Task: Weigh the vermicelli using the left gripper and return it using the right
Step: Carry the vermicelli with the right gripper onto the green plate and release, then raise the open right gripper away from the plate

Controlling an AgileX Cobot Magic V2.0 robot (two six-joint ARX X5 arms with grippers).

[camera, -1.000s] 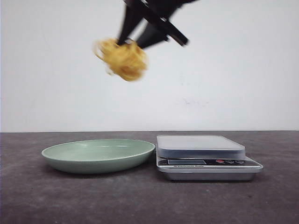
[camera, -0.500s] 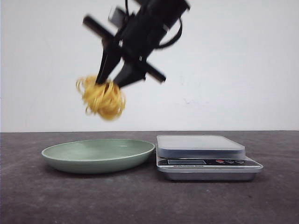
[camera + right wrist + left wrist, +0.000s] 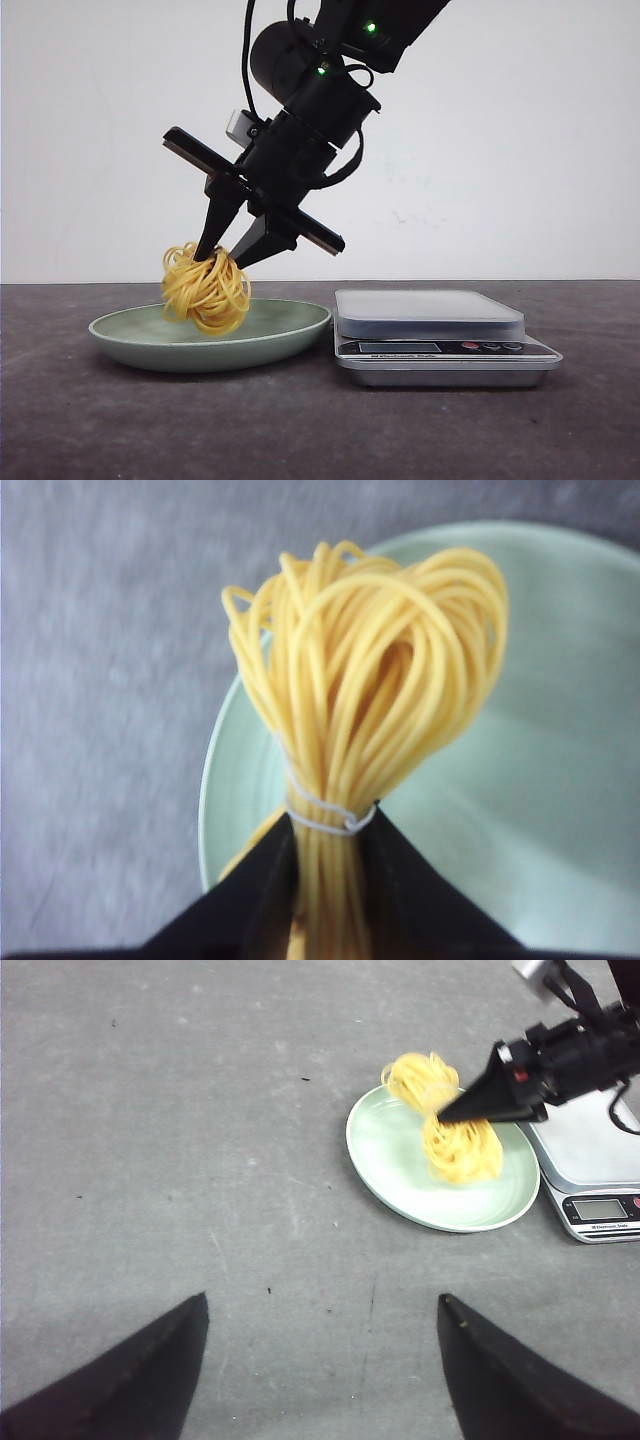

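Observation:
The bottom of the vermicelli sits inside the rim of the green plate, so it is now time for my right gripper to release the vermicelli.
The vermicelli (image 3: 206, 290), a long bundle of yellow strands tied at the middle with a thin white band, hangs low over the pale green plate (image 3: 285, 335), its underside about level with the rim. My right gripper (image 3: 226, 256) is shut on it from above. In the right wrist view its fingers (image 3: 250, 890) squeeze the vermicelli (image 3: 370, 690) at the band, over the plate (image 3: 560, 780). The left wrist view shows the vermicelli (image 3: 450, 1130) over the plate (image 3: 385, 1155). My left gripper (image 3: 322, 1305) stands open and empty over bare table, well short of the plate.
A silver digital scale (image 3: 430, 312) with a bare platform stands right beside the plate, on its right; it also shows in the left wrist view as the scale (image 3: 595, 1165). The table (image 3: 100, 420) is dark grey, with a white wall behind.
The right gripper has come down and to the left with the vermicelli, from high above the table to just over the plate.

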